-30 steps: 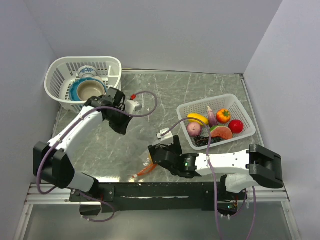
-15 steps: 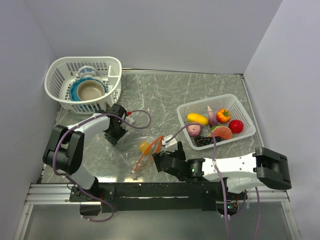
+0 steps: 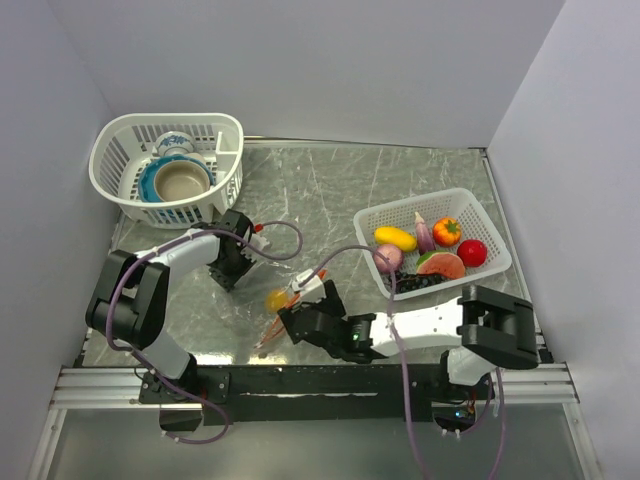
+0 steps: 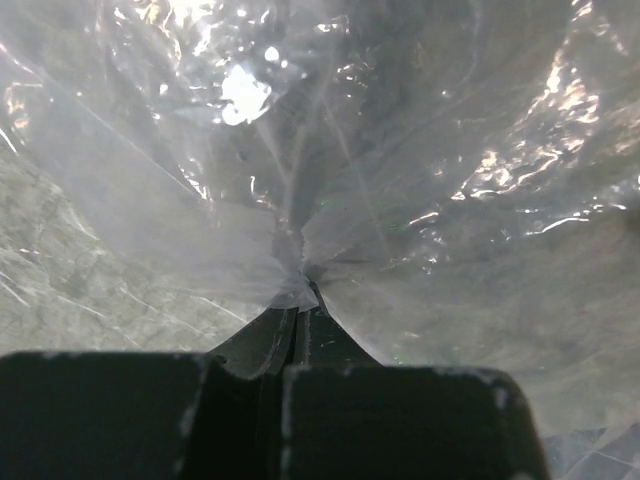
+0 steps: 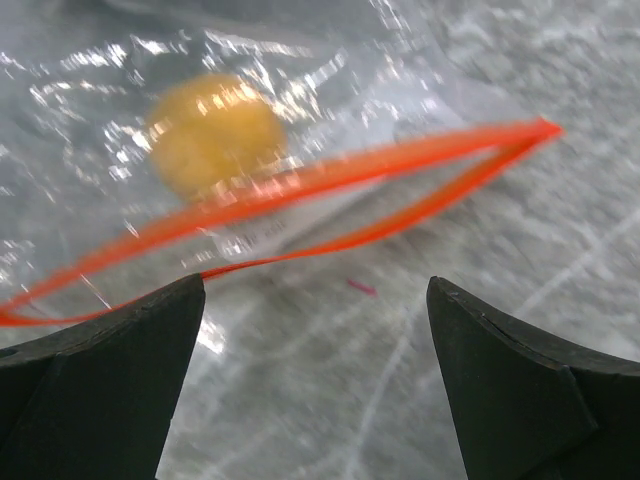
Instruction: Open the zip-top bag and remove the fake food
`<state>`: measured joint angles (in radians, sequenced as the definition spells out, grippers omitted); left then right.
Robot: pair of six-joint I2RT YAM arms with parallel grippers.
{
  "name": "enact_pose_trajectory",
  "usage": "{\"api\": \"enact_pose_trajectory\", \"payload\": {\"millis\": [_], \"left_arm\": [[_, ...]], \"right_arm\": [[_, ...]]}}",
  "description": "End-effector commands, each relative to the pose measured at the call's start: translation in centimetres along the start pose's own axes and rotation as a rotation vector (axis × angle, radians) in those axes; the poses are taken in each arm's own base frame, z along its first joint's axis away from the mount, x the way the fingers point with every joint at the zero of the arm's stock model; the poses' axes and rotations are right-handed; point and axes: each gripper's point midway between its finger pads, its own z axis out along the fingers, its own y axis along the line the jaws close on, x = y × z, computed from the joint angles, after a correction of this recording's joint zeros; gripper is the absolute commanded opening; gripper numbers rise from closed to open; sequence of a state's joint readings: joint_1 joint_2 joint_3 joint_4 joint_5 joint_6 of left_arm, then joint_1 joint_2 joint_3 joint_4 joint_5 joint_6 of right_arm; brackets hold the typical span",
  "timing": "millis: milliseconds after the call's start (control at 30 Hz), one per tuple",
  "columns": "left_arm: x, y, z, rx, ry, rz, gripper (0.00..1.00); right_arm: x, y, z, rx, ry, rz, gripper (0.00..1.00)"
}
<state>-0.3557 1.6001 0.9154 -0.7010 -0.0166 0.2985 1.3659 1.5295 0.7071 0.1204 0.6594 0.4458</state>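
The round yellow fake food needs to come out, so my right gripper should next grip its end that faces the opening, going in through the open zip strip.
The zip-top bag (image 3: 262,290) lies crumpled on the marble table, and its orange-red zip strip (image 5: 330,200) gapes open in a long loop. Inside it sits a round yellow piece of fake food (image 5: 215,135), also visible from above (image 3: 276,299). My left gripper (image 4: 298,305) is shut on a pinch of the bag's clear plastic (image 4: 420,150) at the closed end, seen from above at the bag's left (image 3: 228,270). My right gripper (image 5: 315,290) stands open just in front of the bag's mouth with nothing between its fingers (image 5: 110,370); from above it is right beside the strip (image 3: 287,325).
A white basket (image 3: 495,262) at the right holds several other toy fruits and vegetables. Another white basket (image 3: 112,150) at the back left holds blue-and-white bowls. Grey walls close in the table on three sides.
My right gripper slid left along the near edge up to the bag's mouth. The left arm came down to the bag, and the bag with the yellow piece shifted slightly left.
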Motion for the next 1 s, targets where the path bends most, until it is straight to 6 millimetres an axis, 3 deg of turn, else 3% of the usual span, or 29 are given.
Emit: {"api": "enact_pose_trajectory", "payload": {"millis": [0, 400, 500, 800, 967], "left_arm": [[-0.2, -0.1, -0.2, -0.001, -0.023, 0.02, 0.01], [-0.1, -0.1, 0.0, 0.0, -0.028, 0.026, 0.01], [-0.2, 0.0, -0.1, 0.0, -0.028, 0.025, 0.01], [-0.2, -0.5, -0.4, 0.028, -0.036, 0.036, 0.01], [-0.1, -0.7, -0.3, 0.035, -0.036, 0.041, 0.01]], "right_arm": [[-3.1, 2.6, 0.8, -0.054, -0.068, 0.01, 1.0], [-2.6, 5.2, 2.2, -0.128, -0.04, -0.039, 1.0], [-2.4, 5.7, 3.1, -0.138, -0.037, -0.054, 1.0], [-4.6, 7.6, 6.4, -0.173, -0.077, -0.05, 1.0], [-4.4, 8.0, 8.2, -0.181, -0.055, -0.038, 1.0]]}}
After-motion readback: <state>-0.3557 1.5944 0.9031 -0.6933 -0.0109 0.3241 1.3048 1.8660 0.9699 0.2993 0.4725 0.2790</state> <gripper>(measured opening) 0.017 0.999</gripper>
